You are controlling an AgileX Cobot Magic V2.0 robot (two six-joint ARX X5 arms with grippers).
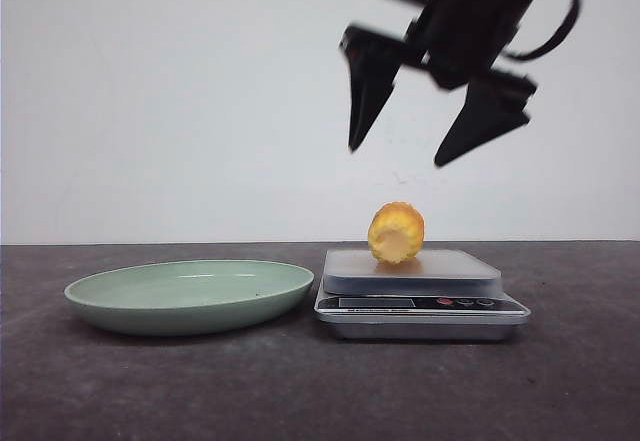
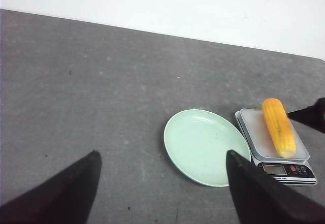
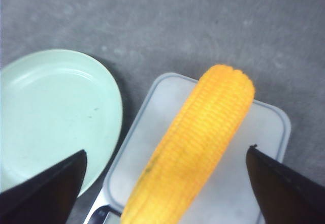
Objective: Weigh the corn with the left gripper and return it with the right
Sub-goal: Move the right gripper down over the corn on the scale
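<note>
My right gripper's fingers are above the corn (image 1: 396,232) on the scale. My right gripper should go lower before it closes on the corn.
The orange-yellow corn (image 1: 396,232) lies on the platform of a small digital scale (image 1: 420,306), its cut end toward the front camera. It also shows in the left wrist view (image 2: 279,126) and the right wrist view (image 3: 203,132). My right gripper (image 1: 397,156) hangs open directly above the corn, clear of it, with a finger on either side of the cob (image 3: 166,150). My left gripper (image 2: 162,155) is open and empty, high and well back from the scale (image 2: 252,132), and out of the front view.
A pale green plate (image 1: 190,296) sits empty just left of the scale; it also shows in the left wrist view (image 2: 203,148) and the right wrist view (image 3: 51,107). The table is dark grey, with a white wall behind.
</note>
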